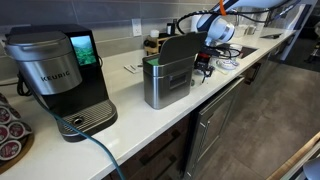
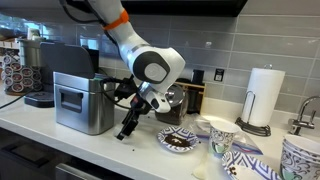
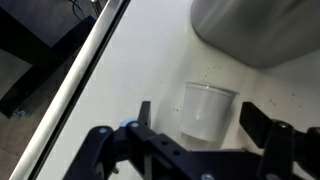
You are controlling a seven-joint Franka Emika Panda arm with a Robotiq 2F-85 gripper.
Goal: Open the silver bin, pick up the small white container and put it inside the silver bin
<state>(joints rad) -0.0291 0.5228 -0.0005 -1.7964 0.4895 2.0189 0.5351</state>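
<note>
I will close my gripper on the small white container: both fingers are beside its body (image 3: 205,115), just below its rim.
The silver bin (image 1: 165,85) stands mid-counter with its lid (image 1: 180,48) raised; it also shows in an exterior view (image 2: 82,103). The small white container (image 3: 207,110) lies on its side on the white counter. In the wrist view my gripper (image 3: 198,125) is open, with one dark finger on each side of the container and gaps between them. In both exterior views the gripper (image 2: 128,126) (image 1: 205,63) hangs low over the counter just beside the bin. The container is partly hidden behind the gripper in the second exterior view.
A black and grey Keurig coffee maker (image 1: 60,75) stands beyond the bin. A patterned plate (image 2: 181,141), patterned cups (image 2: 222,132) and a paper towel roll (image 2: 263,95) sit on the gripper's other side. The counter edge (image 3: 85,70) runs near the container.
</note>
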